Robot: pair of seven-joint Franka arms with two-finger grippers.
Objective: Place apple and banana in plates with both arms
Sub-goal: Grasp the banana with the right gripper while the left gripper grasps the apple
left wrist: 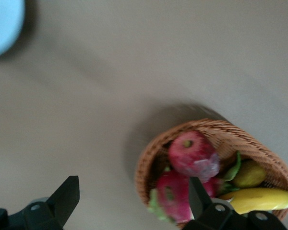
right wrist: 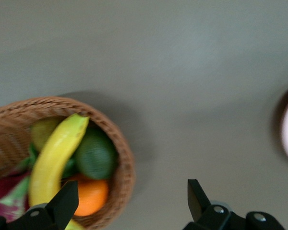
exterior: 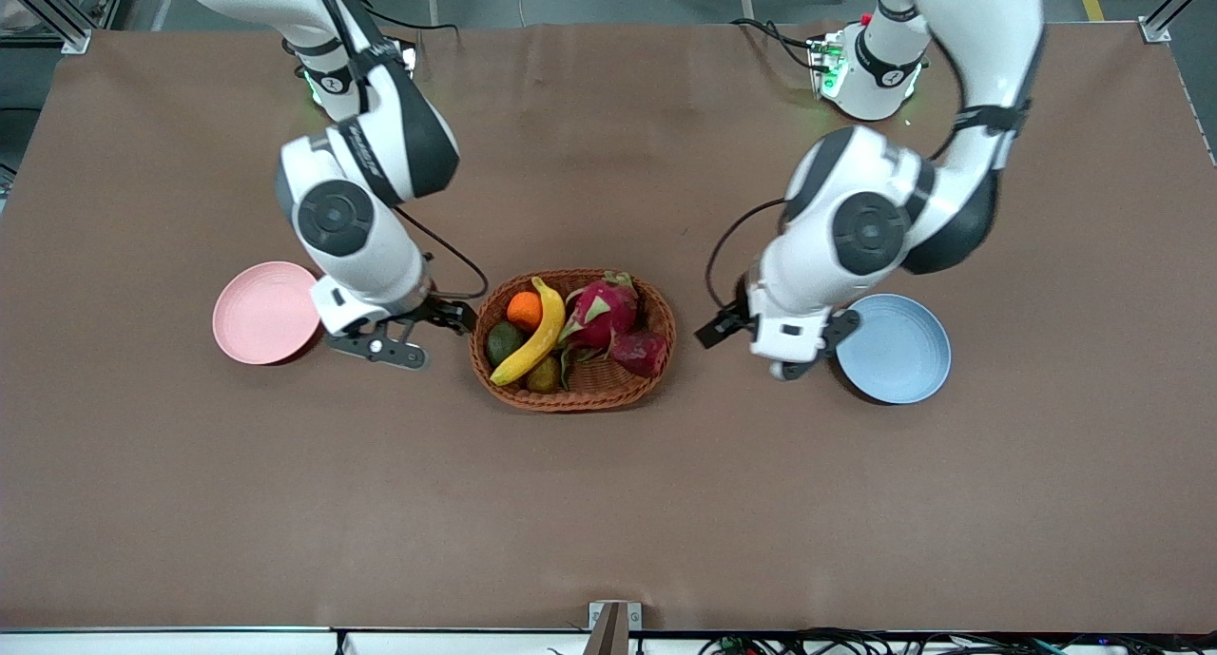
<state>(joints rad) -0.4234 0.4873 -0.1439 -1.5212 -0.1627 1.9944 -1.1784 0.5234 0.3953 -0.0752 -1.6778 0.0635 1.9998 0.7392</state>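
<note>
The robot's right gripper will next grab the banana by its middle [exterior: 539,341], and then it will put the banana into the pink plate [exterior: 261,313].
The dark red apple [exterior: 639,351] and the yellow banana [exterior: 534,337] lie in a brown wicker basket [exterior: 573,398] at mid-table. The pale pink plate [exterior: 261,313] lies toward the right arm's end and the light blue plate [exterior: 898,349] toward the left arm's end; both hold nothing. My right gripper [exterior: 404,330] is open and empty, high over the table between the pink plate and the basket. My left gripper [exterior: 775,346] is open and empty, low between the basket and the blue plate. The left wrist view shows the apple [left wrist: 194,155]; the right wrist view shows the banana [right wrist: 53,158].
The basket also holds a pink dragon fruit [exterior: 604,313], an orange [exterior: 524,310], a dark green avocado [exterior: 504,341] and a small brownish-green fruit [exterior: 544,375]. The brown table [exterior: 608,503] stretches wide on the camera side of the basket.
</note>
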